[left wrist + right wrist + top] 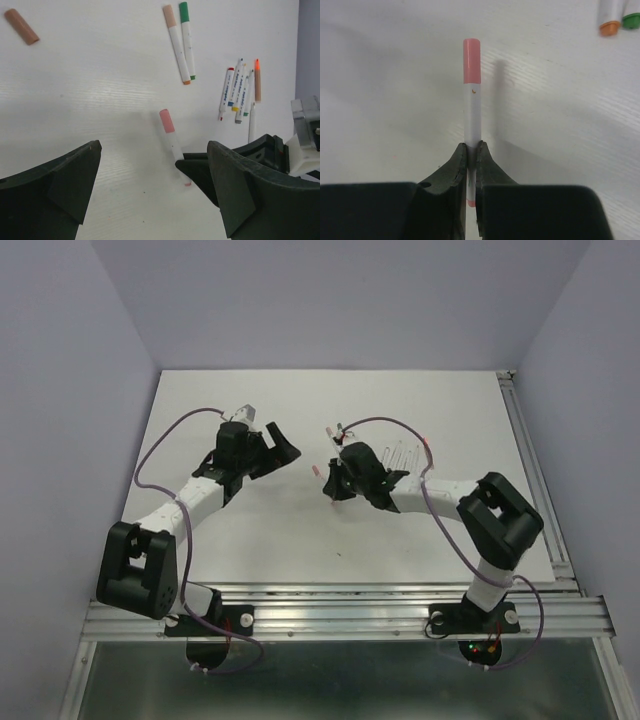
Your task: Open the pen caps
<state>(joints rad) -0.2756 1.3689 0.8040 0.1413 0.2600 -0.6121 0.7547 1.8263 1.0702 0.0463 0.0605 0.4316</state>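
The pen's pink cap (317, 470) (167, 121) is the part my left gripper needs to reach and grip to pull it open. The white body of the pen is left to my right gripper.
My right gripper (472, 150) is shut on the white barrel of a pen (471, 115) and holds it above the table. The pen's pink cap (472, 67) is on and sticks out past the fingertips. In the top view the right gripper (337, 483) is at the table's middle, and the pink cap (317, 470) points left towards my left gripper (278, 443). The left gripper (154, 150) is open and empty. Several more pens (240, 92) lie in a cluster.
A loose brown cap (21, 26) lies apart on the white table (250, 540). Two capped pens, one peach (175, 40) and one green (186, 37), lie side by side. Their orange (609, 27) and green (631, 20) ends show in the right wrist view.
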